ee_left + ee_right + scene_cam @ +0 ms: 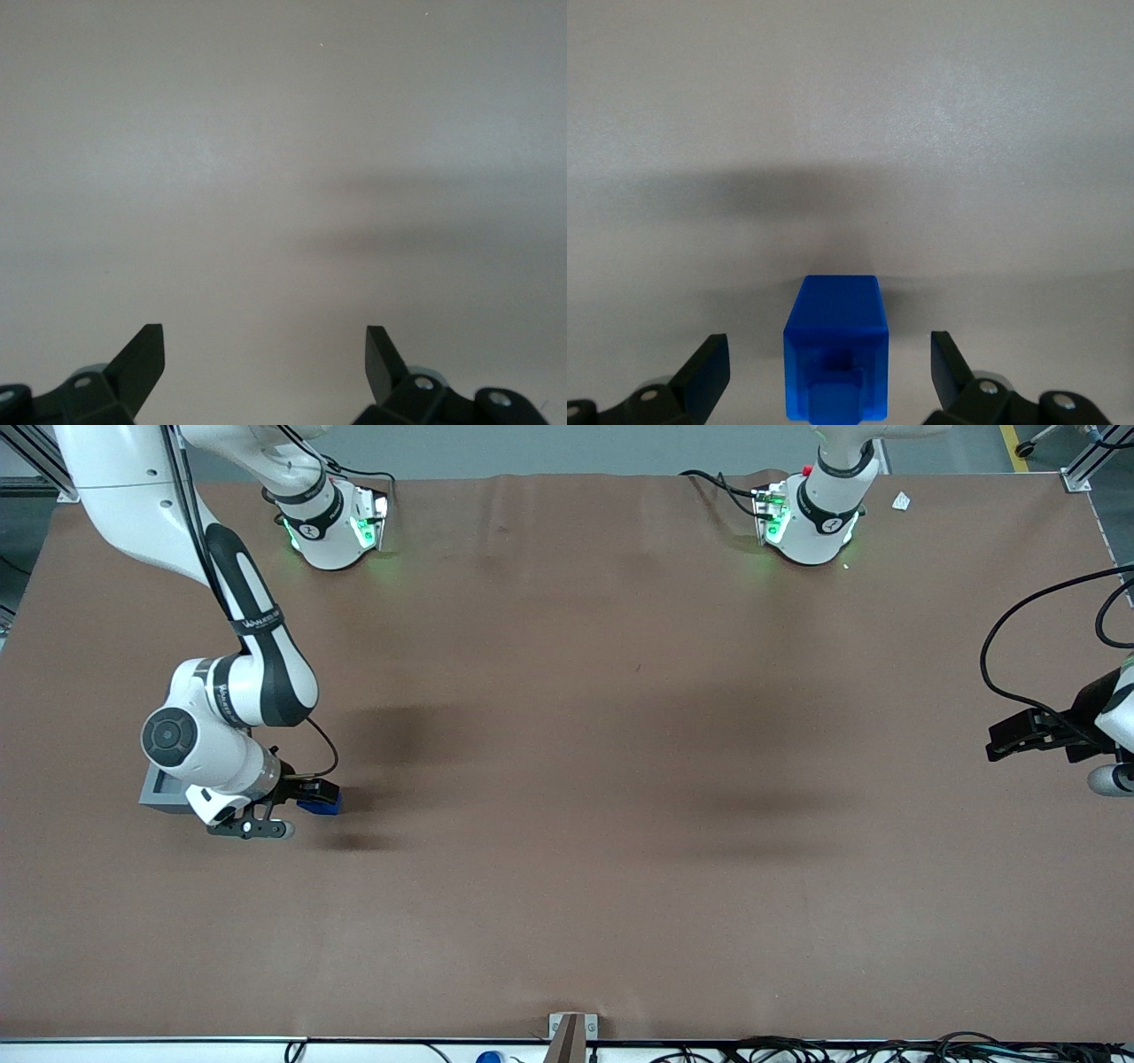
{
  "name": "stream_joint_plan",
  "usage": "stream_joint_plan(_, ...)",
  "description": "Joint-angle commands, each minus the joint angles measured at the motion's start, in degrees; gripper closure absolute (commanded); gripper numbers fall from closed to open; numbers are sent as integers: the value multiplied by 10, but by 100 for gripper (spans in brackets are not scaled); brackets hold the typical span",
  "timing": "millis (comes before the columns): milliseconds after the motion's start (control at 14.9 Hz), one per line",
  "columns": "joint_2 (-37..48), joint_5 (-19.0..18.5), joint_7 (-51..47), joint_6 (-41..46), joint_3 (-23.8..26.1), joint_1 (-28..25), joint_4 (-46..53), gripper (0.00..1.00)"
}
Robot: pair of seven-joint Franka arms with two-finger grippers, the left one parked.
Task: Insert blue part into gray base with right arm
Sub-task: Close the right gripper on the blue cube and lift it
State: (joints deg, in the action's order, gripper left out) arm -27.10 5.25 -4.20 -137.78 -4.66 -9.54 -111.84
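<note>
The right gripper grabs the blue part by its long block body (324, 807) (835, 328) next. Then the blue part goes into the gray base.
The blue part (321, 803) lies on the brown table mat toward the working arm's end. In the right wrist view the blue part (835, 354) shows its narrower raised step facing the camera. My right gripper (297, 808) is low over the mat and open around the part. One black finger (707, 372) and its twin (950, 370) stand on either side with clear gaps, touching nothing. The gray base (162, 789) sits on the mat beside the right arm (221, 726), whose wrist hides most of it. A slice of its recessed top shows.
Both arm bases (332, 522) (811, 518) stand at the table edge farthest from the front camera. The parked arm's gripper (1032, 735) hangs over its end of the table. A small white scrap (901, 501) lies near that base. Cables (797, 1050) run along the nearest edge.
</note>
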Motion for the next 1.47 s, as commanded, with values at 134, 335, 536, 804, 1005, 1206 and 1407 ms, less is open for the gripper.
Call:
stream_joint_plan(134,-6,6,-7,-36,-3,-5,-20,9)
stream_joint_plan(335,-5,6,-6,-28,-3,-5,-20,19)
stream_joint_plan(536,-5,6,-6,-15,-3,-4,-19,29)
stream_joint_plan(804,-2,6,-7,-2,-3,-4,-16,46)
stream_joint_plan(1005,2,6,-13,39,-4,-3,7,52)
stream_joint_plan(1206,20,5,-13,100,-7,3,40,61)
stream_joint_plan(1407,45,4,-11,114,-7,27,47,63)
